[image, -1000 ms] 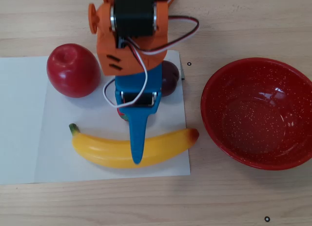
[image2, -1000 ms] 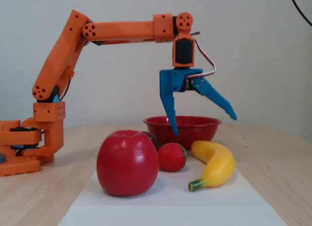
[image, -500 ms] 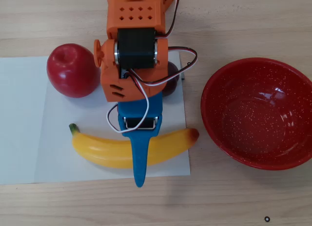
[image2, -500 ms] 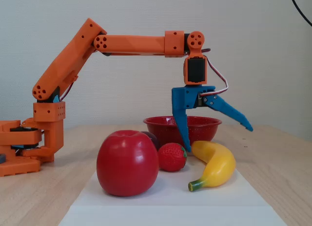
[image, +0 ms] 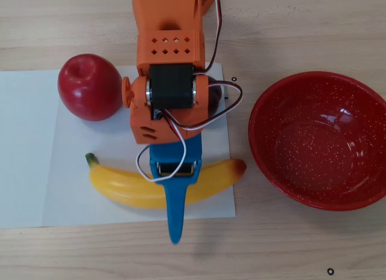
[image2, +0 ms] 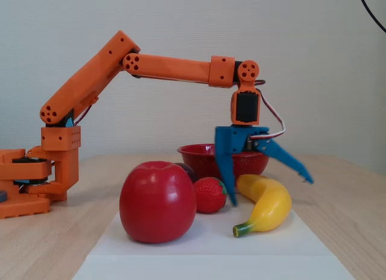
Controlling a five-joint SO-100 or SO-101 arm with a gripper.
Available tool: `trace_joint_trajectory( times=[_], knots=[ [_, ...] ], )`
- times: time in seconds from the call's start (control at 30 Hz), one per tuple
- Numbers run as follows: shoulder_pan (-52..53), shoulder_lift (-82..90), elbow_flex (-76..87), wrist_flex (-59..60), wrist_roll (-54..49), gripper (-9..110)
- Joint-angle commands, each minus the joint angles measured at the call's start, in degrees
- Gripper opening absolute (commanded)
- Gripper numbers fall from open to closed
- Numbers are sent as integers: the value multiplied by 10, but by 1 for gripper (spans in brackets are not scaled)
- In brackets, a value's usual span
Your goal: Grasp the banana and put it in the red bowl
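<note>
I should pick up the banana (image: 120, 186) next with my gripper by the middle of its yellow body (image: 158, 195). Then it can go in the red bowl.
The yellow banana (image: 120, 186) lies across the front of a white sheet, green stem to the left and orange-red end to the right in the overhead view. My blue gripper (image: 175, 201) is open and low over its middle, one finger on each side of it. In the fixed view the gripper (image2: 271, 191) straddles the banana (image2: 271, 204): the straight finger reaches down between it and a strawberry, and the slanted finger is spread out past its far side. Nothing is gripped. The red bowl (image: 265, 153) stands empty to the right of the sheet and shows behind the gripper in the fixed view (image2: 202, 156).
A red apple (image: 90, 87) sits at the sheet's upper left and is large in the foreground of the fixed view (image2: 158, 201). A strawberry (image2: 211, 195) lies beside the banana, and a dark plum (image: 214, 99) is partly under the arm. The arm's orange base (image2: 36, 177) stands at the left.
The arm has stretched out and lowered. The open gripper came down from above the fruit until its fingers straddle the banana. The banana and the other fruit have not moved, except the strawberry, which has been nudged slightly to the left in the fixed view.
</note>
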Motion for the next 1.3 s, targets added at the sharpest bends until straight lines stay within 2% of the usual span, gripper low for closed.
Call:
trace_joint_trajectory(
  times=[0.0,0.27,0.5,0.93,1.27],
  knots=[
    [-4,33,-56,-11,7,63],
    [-6,3,-71,-33,9,61],
    [-11,-1,-79,-28,2,50],
    [-22,17,-83,-40,11,0],
    [-30,69,-54,-42,14,0]
  ],
)
